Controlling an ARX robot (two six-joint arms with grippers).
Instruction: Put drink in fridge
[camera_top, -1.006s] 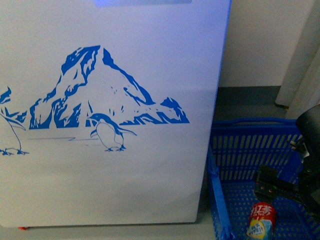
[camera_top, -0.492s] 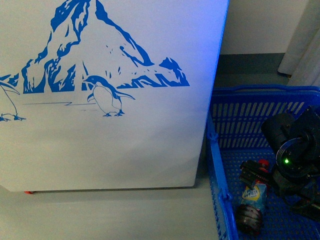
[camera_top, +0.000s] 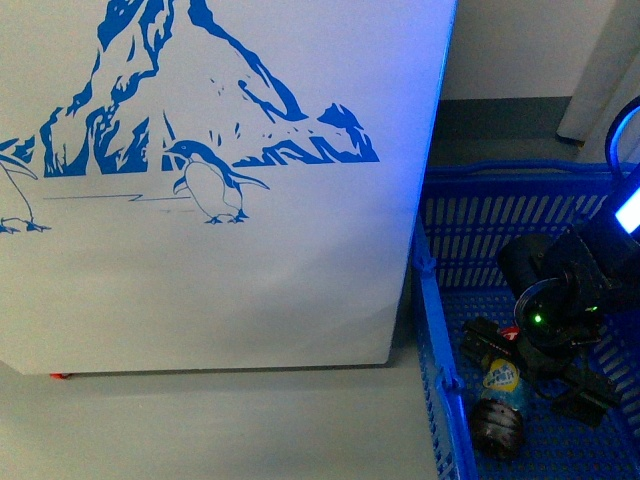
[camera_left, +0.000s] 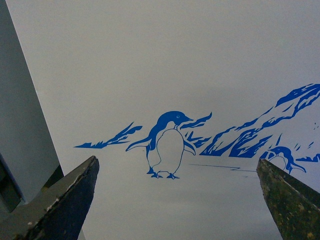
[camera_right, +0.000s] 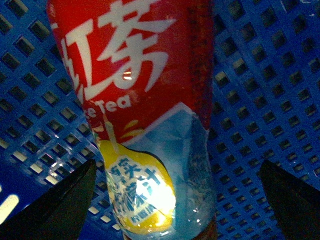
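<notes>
My right gripper is to grab the drink next around its yellow-blue label band (camera_top: 502, 380), so that it can put the drink in the fridge (camera_top: 220, 200).
The drink (camera_top: 500, 400) lies on the floor of a blue plastic basket (camera_top: 440, 330) at the front view's lower right. Its yellow-blue label and dark base show there. My right gripper (camera_top: 525, 372) is open, low in the basket, astride the bottle. In the right wrist view the drink (camera_right: 145, 115) fills the middle, red label with white lettering above a yellow-blue label, between the spread fingers (camera_right: 55, 210). The fridge (camera_top: 220, 200) shows its white side with the blue penguin-and-mountain decal. My left gripper (camera_left: 177, 200) is open and empty, facing that decal (camera_left: 170, 145).
The basket's mesh walls stand close around the right arm. Grey floor (camera_top: 200, 430) runs under the fridge's front. A pale wall and grey skirting (camera_top: 500, 105) lie behind the basket. A plain grey-white surface (camera_left: 20, 130) flanks the fridge in the left wrist view.
The front view has tilted down; the decal sits higher in frame. My right gripper has gone lower into the basket and now straddles the bottle, which lies with its base toward the camera.
</notes>
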